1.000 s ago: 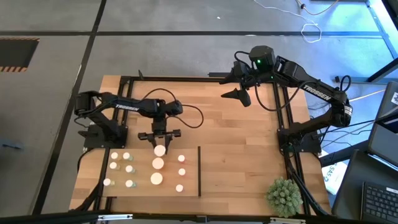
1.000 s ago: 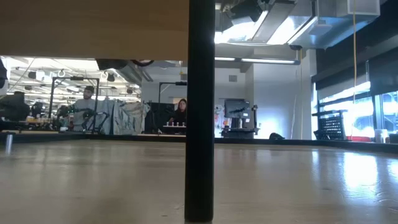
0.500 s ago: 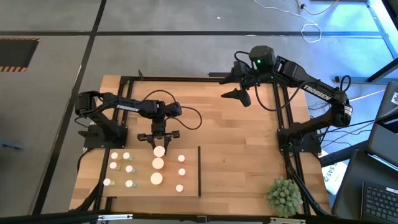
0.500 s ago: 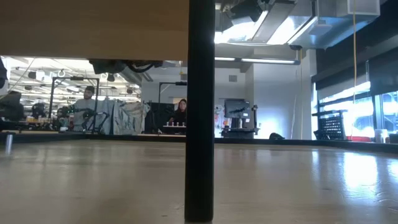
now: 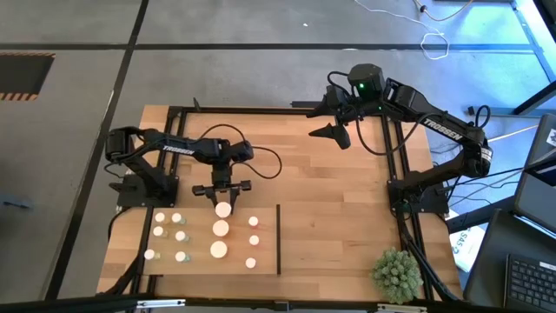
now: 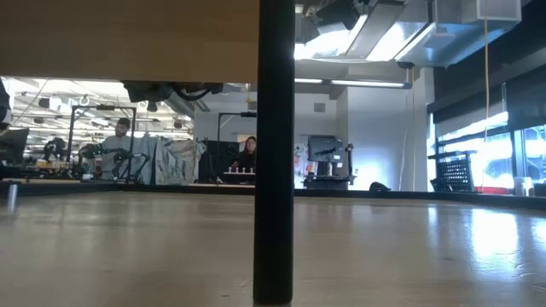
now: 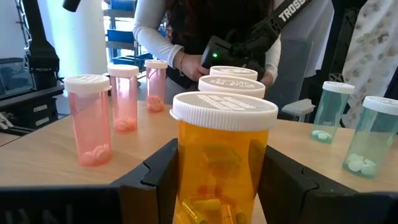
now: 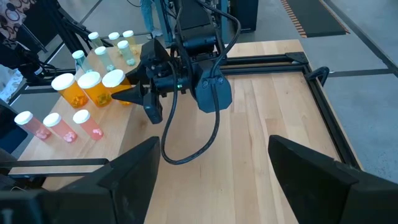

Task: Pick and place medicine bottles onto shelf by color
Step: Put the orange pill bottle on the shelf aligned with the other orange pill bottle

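The wide orange bottle (image 5: 223, 209) stands upright inside the shelf's far edge (image 5: 248, 208) and would stay, so it is now time for my left gripper to open.
The pale shelf (image 5: 201, 265) carries medicine bottles in three groups. Greenish ones (image 5: 176, 235) stand on its left, three wide orange ones (image 5: 221, 229) in the middle, and slim pink-orange ones (image 5: 254, 239) beside the dark divider (image 5: 278, 239). My left gripper (image 5: 224, 200) is shut on the farthest wide orange bottle (image 7: 222, 155), with the two other wide ones (image 7: 231, 84) in a row behind it. My right gripper (image 5: 334, 132) hangs open over the table's far edge, its fingers wide apart (image 8: 208, 186). My left gripper pinches the wide orange bottle by the body just under its white cap (image 7: 186, 155), one finger (image 7: 158, 180) on each side. The fingers come level from the table's far side. The bottle stands upright; the lower edge of my left wrist view cuts off its base.
A spiky green plant ball (image 5: 397, 273) sits at the near right corner. Right of the divider the planks lie bare (image 5: 339, 217). Black frame rails (image 5: 395, 165) run along the table's sides. A person in white sleeves (image 7: 155, 31) stands beyond the near edge, holding a dark device.
My left arm has come down a little with the bottle: in the low view its dark underside has dropped into sight below the board's edge. The bottles on the shelf and my right arm have stayed put.
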